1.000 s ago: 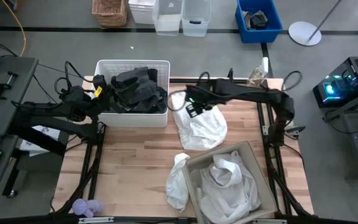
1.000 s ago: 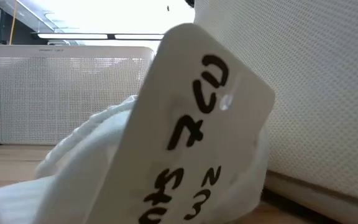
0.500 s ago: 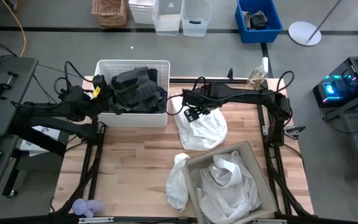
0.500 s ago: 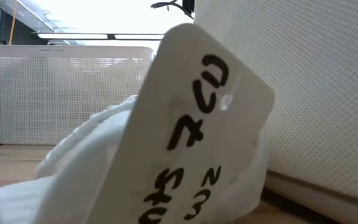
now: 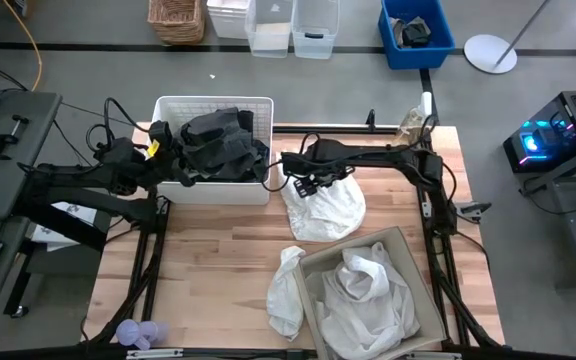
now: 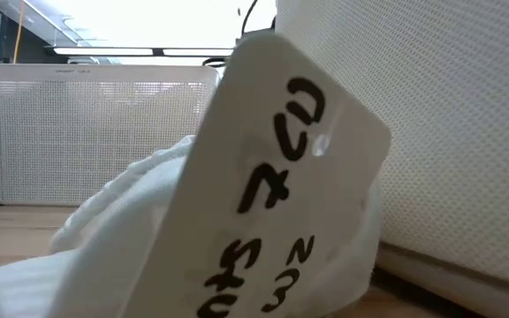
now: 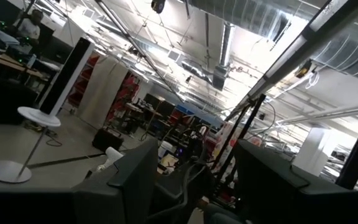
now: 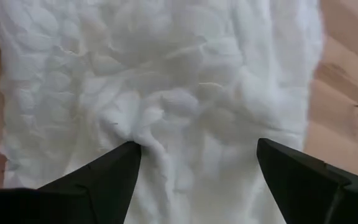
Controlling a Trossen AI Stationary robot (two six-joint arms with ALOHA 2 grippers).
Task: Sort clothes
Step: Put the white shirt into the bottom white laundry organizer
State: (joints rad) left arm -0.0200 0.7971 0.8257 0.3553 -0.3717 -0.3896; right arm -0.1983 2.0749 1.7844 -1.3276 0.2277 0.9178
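Observation:
I will next grab the white garment by its wrinkled fold (image 8: 160,146) with my right gripper, so that I can sort the whites into the beige box.
A white garment (image 5: 324,207) lies spread on the wooden table beside the white slotted basket (image 5: 168,186). It fills the right wrist view (image 8: 166,81). My right gripper (image 5: 304,183) (image 8: 197,155) is open above the garment's far left part, with one finger on either side of a wrinkled patch. Dark grey clothes (image 5: 223,145) are heaped in the basket. My left gripper (image 5: 168,150) (image 7: 194,180) is open at the basket's left rim, next to the dark heap, and looks out into the room. More white clothes (image 5: 363,290) lie in the beige box (image 5: 416,290). My right gripper points down over the white garment. One fingertip (image 8: 128,152) stands at a crease in the cloth (image 8: 143,142); I cannot tell whether it touches.
A white piece (image 5: 285,290) hangs over the box's left wall onto the table. A white card with handwriting (image 6: 281,177) stands close in front of the low view and hides the middle of it. Bare wood (image 5: 208,260) lies at the near left. A purple object (image 5: 133,333) sits at the near left corner.
My right gripper has gone a little toward the table's left edge and down toward the white garment, with its arm stretching out more level along the far side. The garment lies as before.

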